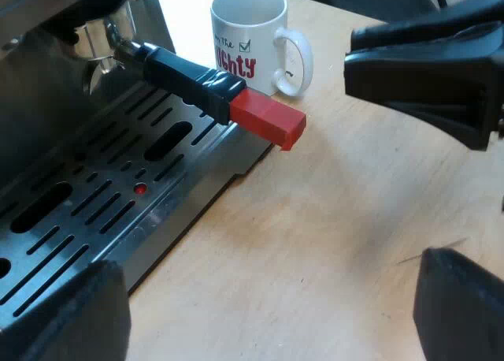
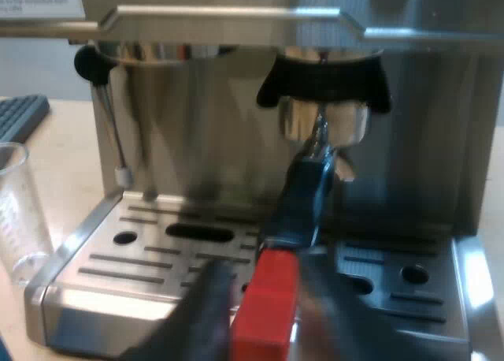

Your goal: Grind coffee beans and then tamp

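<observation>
The holder's metal head [image 2: 324, 120] is resting in the black fork on the machine. So my right gripper will next take hold of the holder by the red end of its handle [image 2: 268, 306].
The metal holder [image 1: 98, 42] is resting in the black fork on the espresso machine's front [image 2: 236, 101], above the slotted drip tray [image 1: 94, 195]. Its dark handle [image 1: 185, 77] ends in red [image 1: 268, 120] and juts out past the tray's edge over the wooden table. My left gripper [image 1: 264, 314] stands open and wide over the tray's edge and the table, holding nothing. My right gripper [image 2: 266, 302] is open, and the handle's red end [image 2: 264, 306] shows between its two fingers. In the left wrist view the right gripper [image 1: 425, 69] hovers just short of the red end, not touching it.
A white mug [image 1: 248, 38] with red lettering stands on the table close to the handle. A measuring glass [image 2: 16, 211] stands beside the machine near its steam wand [image 2: 110, 132]. A keyboard [image 2: 20, 117] lies beyond the glass.
</observation>
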